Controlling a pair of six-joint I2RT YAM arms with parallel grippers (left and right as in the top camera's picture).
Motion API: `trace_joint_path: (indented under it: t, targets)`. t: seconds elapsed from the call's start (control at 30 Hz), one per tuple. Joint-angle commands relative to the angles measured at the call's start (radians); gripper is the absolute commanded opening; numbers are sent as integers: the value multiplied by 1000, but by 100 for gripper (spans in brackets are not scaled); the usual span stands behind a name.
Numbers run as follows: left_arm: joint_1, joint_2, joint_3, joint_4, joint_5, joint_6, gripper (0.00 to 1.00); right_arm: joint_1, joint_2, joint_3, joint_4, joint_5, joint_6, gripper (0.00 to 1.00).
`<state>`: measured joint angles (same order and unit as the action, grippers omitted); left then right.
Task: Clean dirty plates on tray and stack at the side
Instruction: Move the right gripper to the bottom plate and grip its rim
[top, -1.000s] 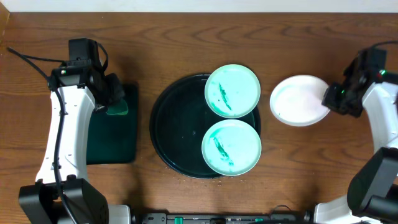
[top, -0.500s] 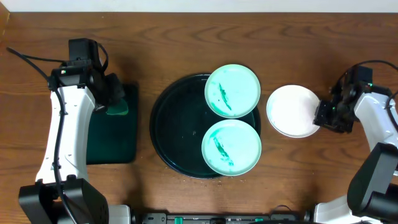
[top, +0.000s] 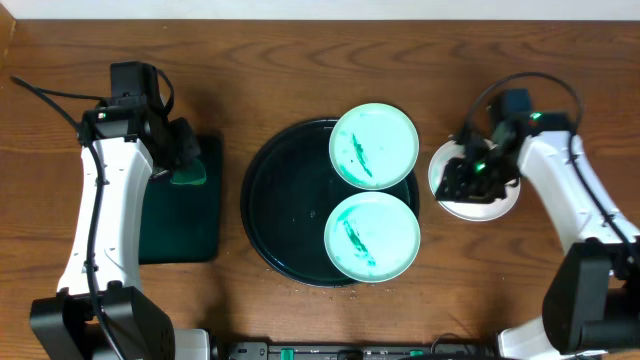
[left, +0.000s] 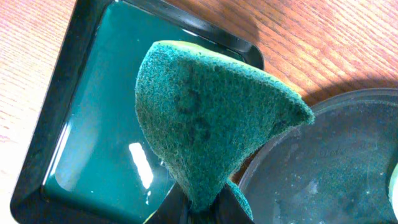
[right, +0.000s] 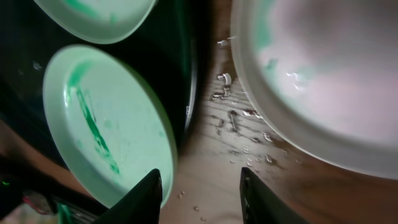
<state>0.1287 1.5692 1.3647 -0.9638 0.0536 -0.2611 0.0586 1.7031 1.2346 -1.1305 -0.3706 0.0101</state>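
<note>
My right gripper should next grab the front smeared plate by its rim on the white plate's side (top: 417, 231) (right: 170, 147) to sponge and stack it. This leaves the plate's smeared side free.
Two pale-mint plates with teal smears lie on the round dark tray (top: 262, 200), one at the back (top: 373, 145) and one at the front (top: 371, 237). A white plate (top: 443, 165) with faint green smears near its rim rests on the table right of the tray. Over its left part hovers my right gripper (top: 458, 182). In the right wrist view this gripper (right: 202, 199) is open over wet wood, between the front smeared plate (right: 106, 124) and the white plate (right: 329, 81). My left gripper (top: 185, 160) is shut on a green sponge (left: 211, 118), held above the rectangular tray.
A small rectangular dark green tray (top: 180, 230) holding liquid (left: 93, 124) sits left of the round tray (left: 329, 162). Water drops (right: 233, 118) dot the wood between the round tray's rim (right: 189, 81) and the white plate.
My right gripper has let go of the white plate, opened and swung left over it toward the tray. The plate now sits slightly further left. The left arm has not moved.
</note>
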Motion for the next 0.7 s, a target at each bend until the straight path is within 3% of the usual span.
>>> trace_joint_path:
  t: [0.0, 0.27, 0.47, 0.53, 0.67]
  targets:
    - [-2, 6, -9, 0, -1, 13, 7, 96, -3, -85, 59, 2, -18, 40]
    - [-2, 6, -9, -1, -1, 13, 7, 225, 1, -211, 273, 32, 64, 37]
    - [-2, 6, -9, -5, -1, 13, 7, 296, 1, -220, 285, 131, 128, 19]
    - [-2, 6, -9, -8, -1, 13, 8, 314, 1, -220, 286, 130, 134, 4]
    - [-2, 6, -9, -13, -1, 13, 7, 361, 1, -196, 286, 123, 166, 1]
